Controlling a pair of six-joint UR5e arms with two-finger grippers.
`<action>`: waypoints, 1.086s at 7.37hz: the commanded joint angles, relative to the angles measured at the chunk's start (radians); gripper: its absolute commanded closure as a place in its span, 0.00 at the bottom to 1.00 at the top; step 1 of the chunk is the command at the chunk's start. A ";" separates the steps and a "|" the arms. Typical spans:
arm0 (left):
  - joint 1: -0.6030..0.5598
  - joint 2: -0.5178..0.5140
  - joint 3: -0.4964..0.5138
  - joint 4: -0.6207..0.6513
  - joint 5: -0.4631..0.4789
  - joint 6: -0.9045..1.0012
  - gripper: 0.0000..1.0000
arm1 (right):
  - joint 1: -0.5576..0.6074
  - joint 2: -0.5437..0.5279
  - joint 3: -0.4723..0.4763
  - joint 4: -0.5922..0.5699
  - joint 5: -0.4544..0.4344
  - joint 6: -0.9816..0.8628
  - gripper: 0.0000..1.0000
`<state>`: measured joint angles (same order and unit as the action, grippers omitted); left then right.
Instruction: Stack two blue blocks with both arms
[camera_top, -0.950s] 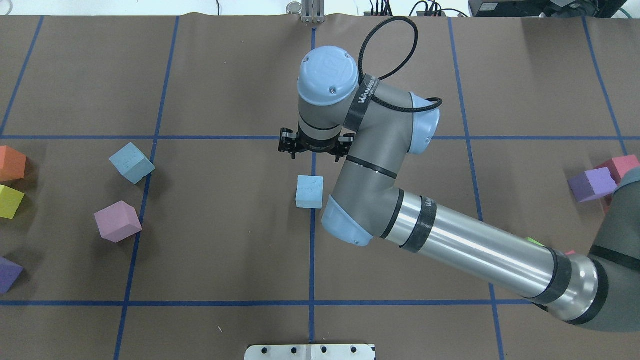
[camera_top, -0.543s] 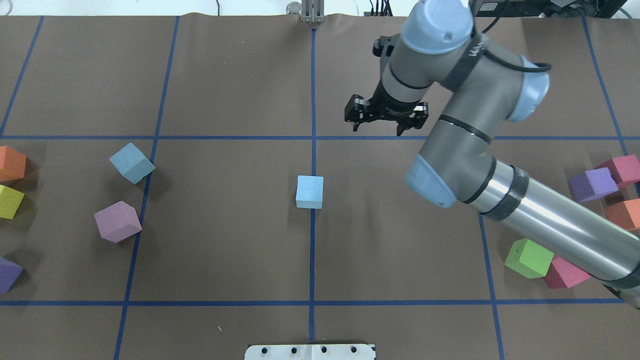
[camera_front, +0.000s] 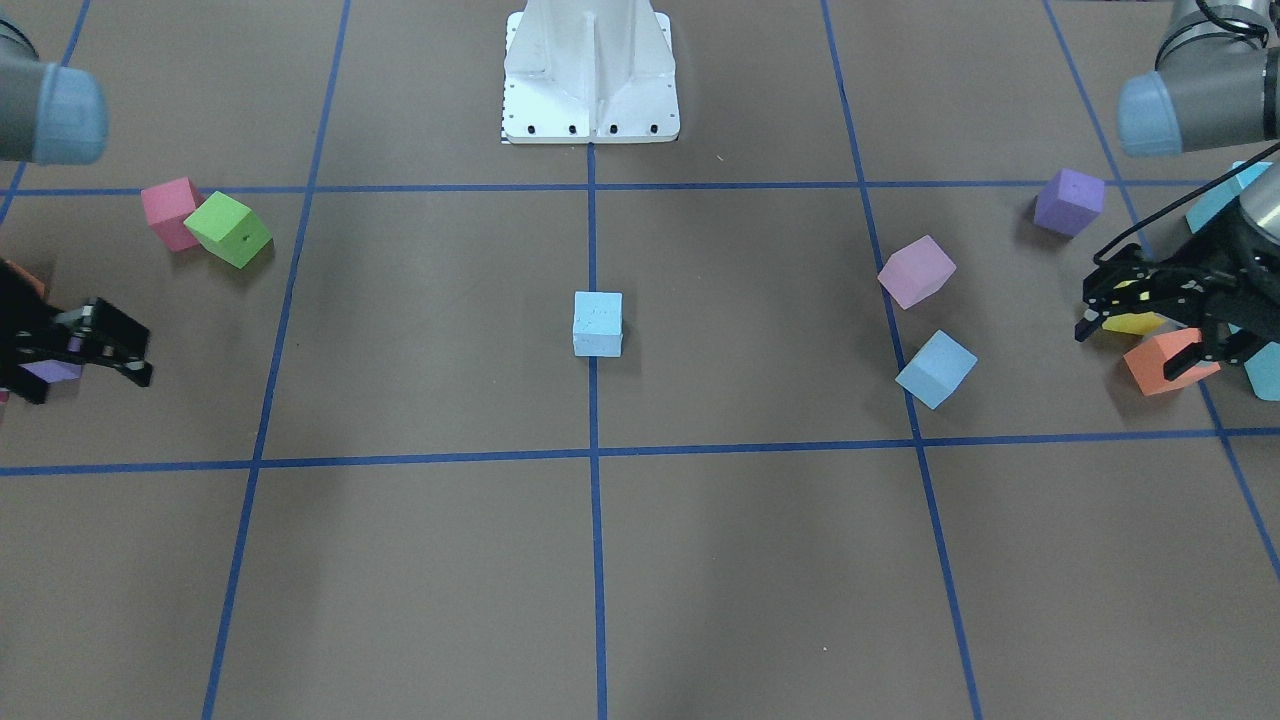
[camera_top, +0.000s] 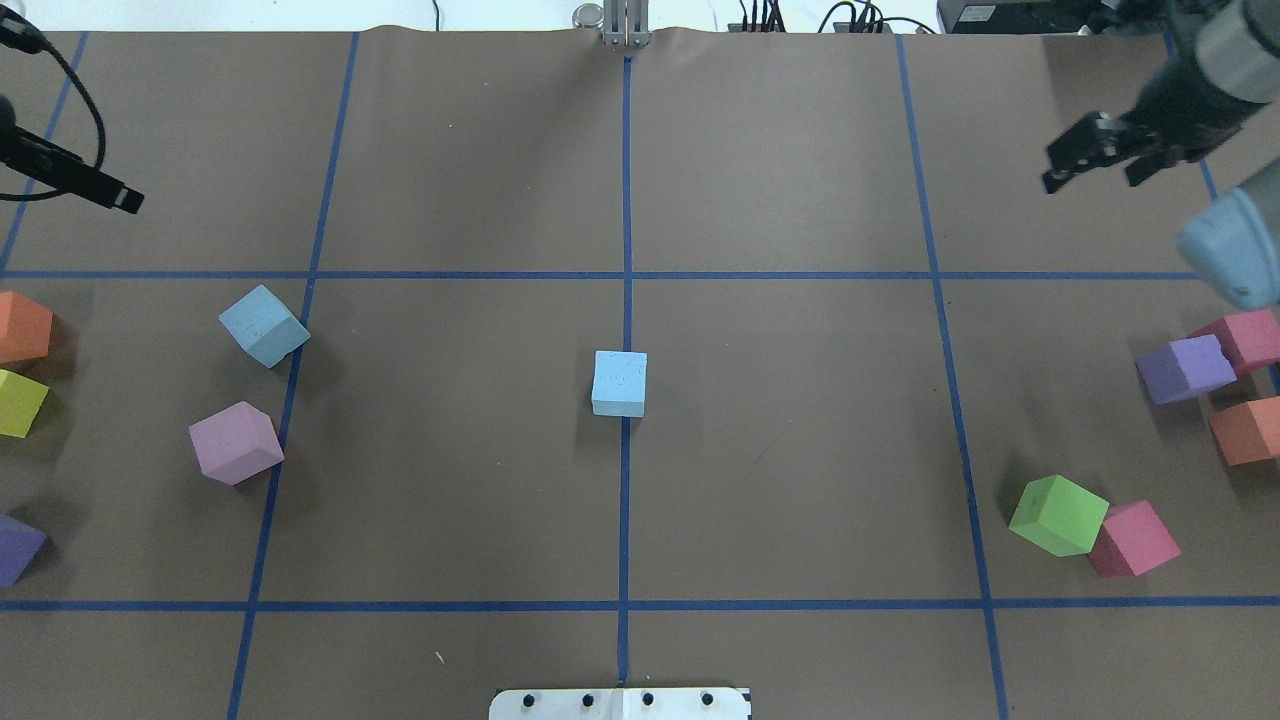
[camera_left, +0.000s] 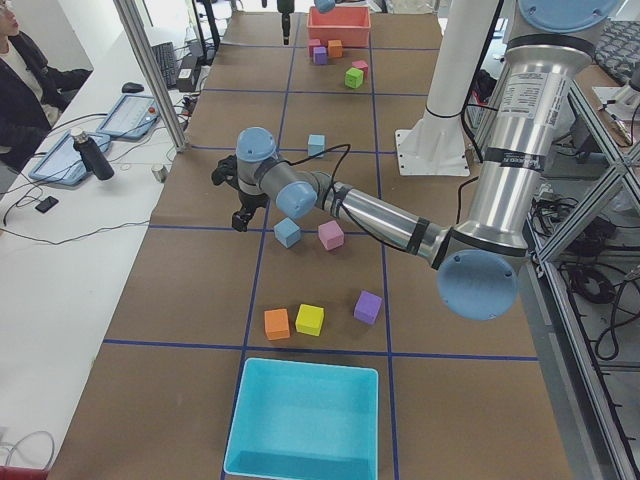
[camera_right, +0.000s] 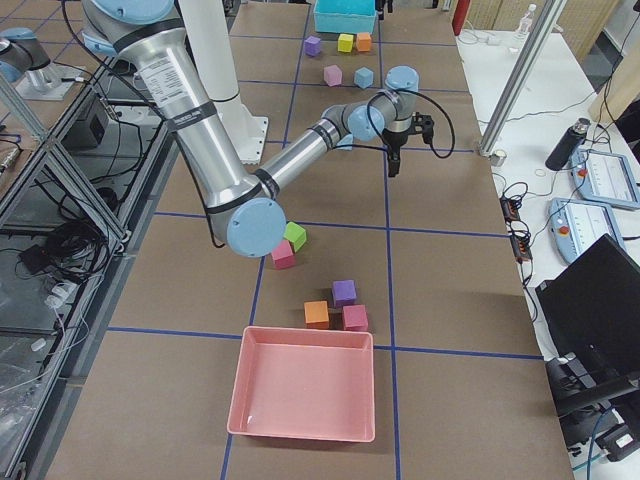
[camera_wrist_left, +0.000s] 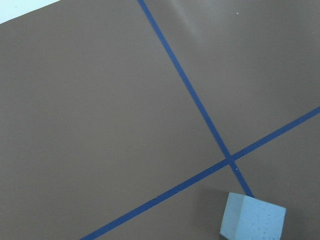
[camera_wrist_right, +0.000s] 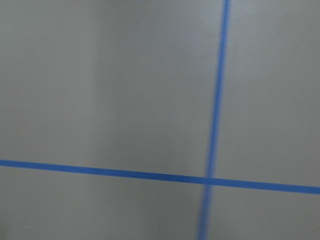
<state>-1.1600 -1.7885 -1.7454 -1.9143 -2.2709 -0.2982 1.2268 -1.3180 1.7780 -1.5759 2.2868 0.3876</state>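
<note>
I should next take hold of the pale blue block by its opposite sides with my left gripper, so that it can be stacked on the other blue block (camera_front: 597, 324).
One pale blue block (camera_top: 619, 383) sits on the table's centre line, also in the front view (camera_front: 598, 323). The second blue block (camera_top: 263, 325) lies tilted left of it, next to a lilac cube, and shows in the left wrist view (camera_wrist_left: 252, 217). My left gripper (camera_front: 1130, 350) is open and empty, raised at the table's far left, beyond that block. My right gripper (camera_top: 1095, 165) is open and empty, raised over the back right of the table, far from both blocks. The right wrist view shows only blurred table and tape lines.
A lilac cube (camera_top: 236, 443) lies near the left blue block. Orange, yellow and purple cubes line the left edge; green (camera_top: 1058, 515), pink, purple and orange cubes lie on the right. A turquoise bin (camera_left: 305, 420) and a pink bin (camera_right: 305, 393) stand at the table's ends.
My right arm has swung from above the centre blue block to the back right, its gripper open and empty. The left gripper's tip has come into view at the left edge. The blocks have not moved.
</note>
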 joint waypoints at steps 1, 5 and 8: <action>0.106 -0.048 -0.008 0.003 0.045 -0.068 0.02 | 0.220 -0.237 0.002 -0.001 0.011 -0.418 0.00; 0.223 -0.096 0.093 -0.003 0.143 -0.047 0.02 | 0.369 -0.425 0.001 -0.006 -0.016 -0.532 0.00; 0.270 -0.084 0.116 -0.015 0.145 0.001 0.02 | 0.369 -0.426 -0.005 -0.006 -0.020 -0.532 0.00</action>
<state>-0.9032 -1.8747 -1.6418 -1.9278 -2.1268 -0.3063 1.5946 -1.7417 1.7758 -1.5815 2.2681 -0.1429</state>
